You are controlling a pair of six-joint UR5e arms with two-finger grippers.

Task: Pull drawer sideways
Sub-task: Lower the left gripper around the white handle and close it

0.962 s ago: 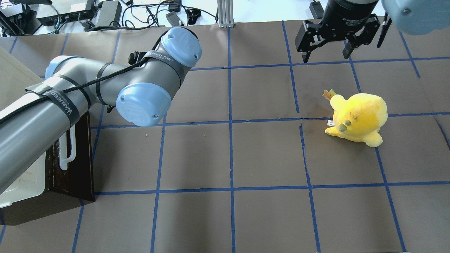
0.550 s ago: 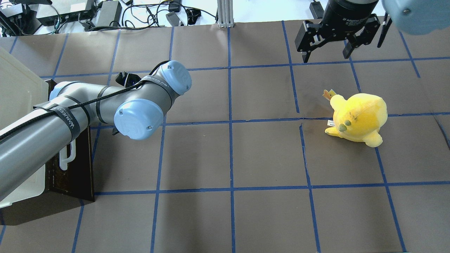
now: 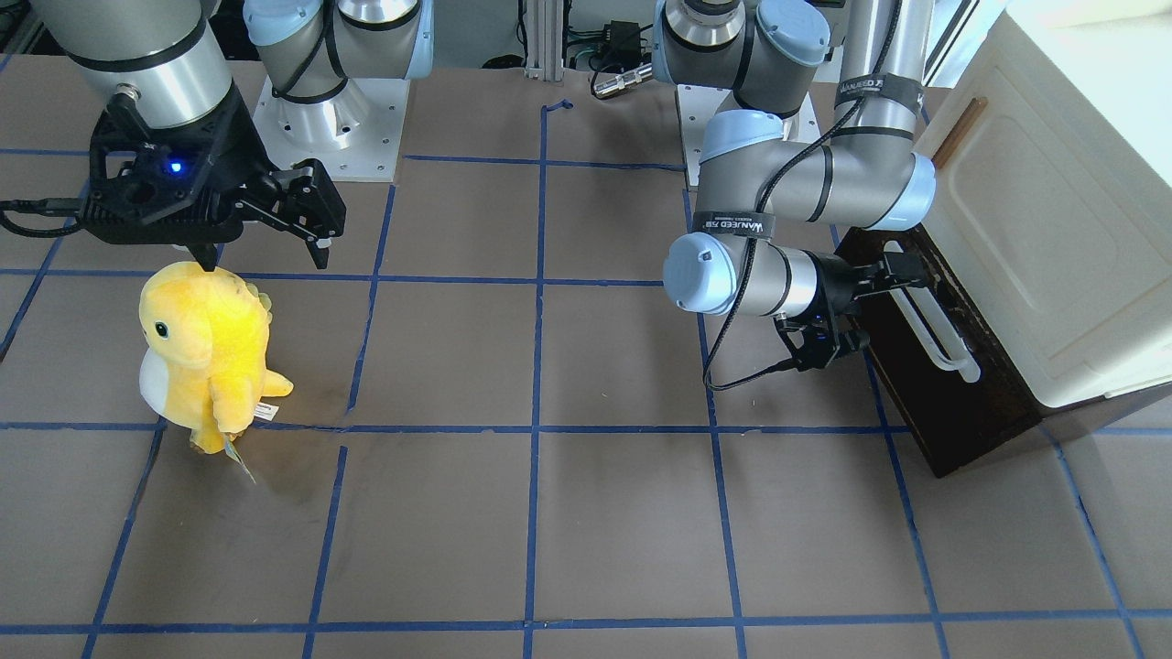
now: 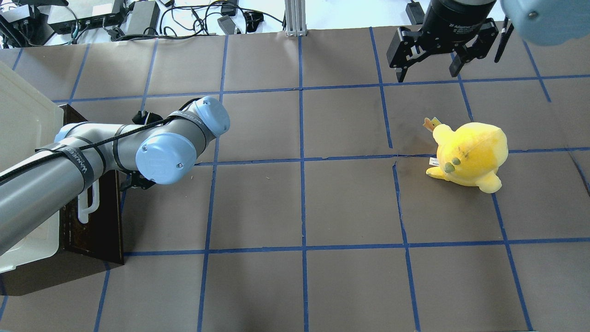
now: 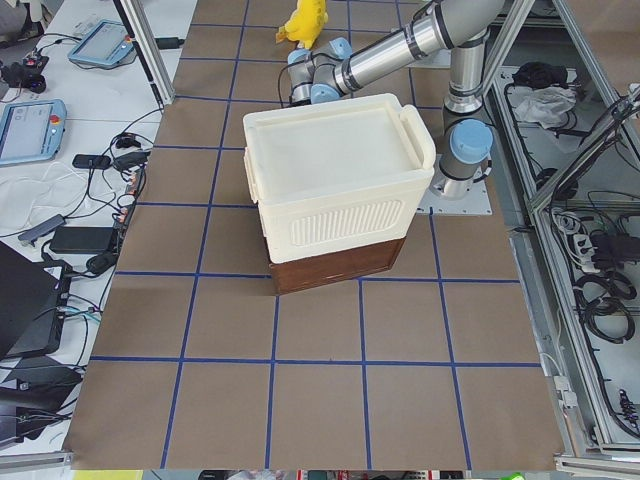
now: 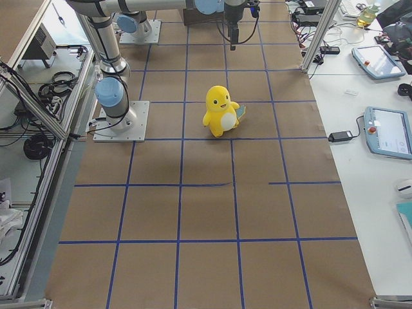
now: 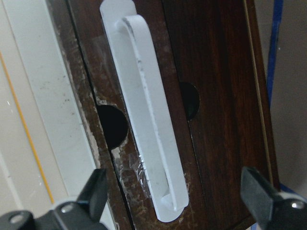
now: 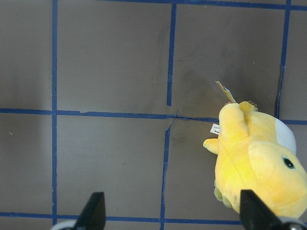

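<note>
I should grab the drawer's raised white bar handle with my left gripper next, to pull the drawer sideways. The brown drawer front is flat and wide.
The drawer [image 3: 943, 403] has a dark brown front and a long white bar handle [image 3: 932, 322], and sits under a cream cabinet [image 3: 1053, 229]. My left gripper [image 3: 902, 286] is open, level with the handle and just in front of it. In the left wrist view the handle [image 7: 148, 139] runs lengthwise between my two fingertips [image 7: 96, 189], with the brown front [image 7: 220, 96] behind it. In the overhead view the handle [image 4: 87, 203] shows beside my left arm, which hides the gripper. My right gripper [image 4: 426, 69] is open and empty, high above the far right.
A yellow plush toy [image 4: 470, 154] stands on the right half of the table, also in the right wrist view [image 8: 259, 163]. The cream cabinet [image 5: 335, 180] stands on the left part of the table. Blue tape lines grid the brown table [image 4: 299, 203].
My left arm has swung down and toward the drawer, bringing its wrist close to the handle. The right arm and the plush toy have not moved.
</note>
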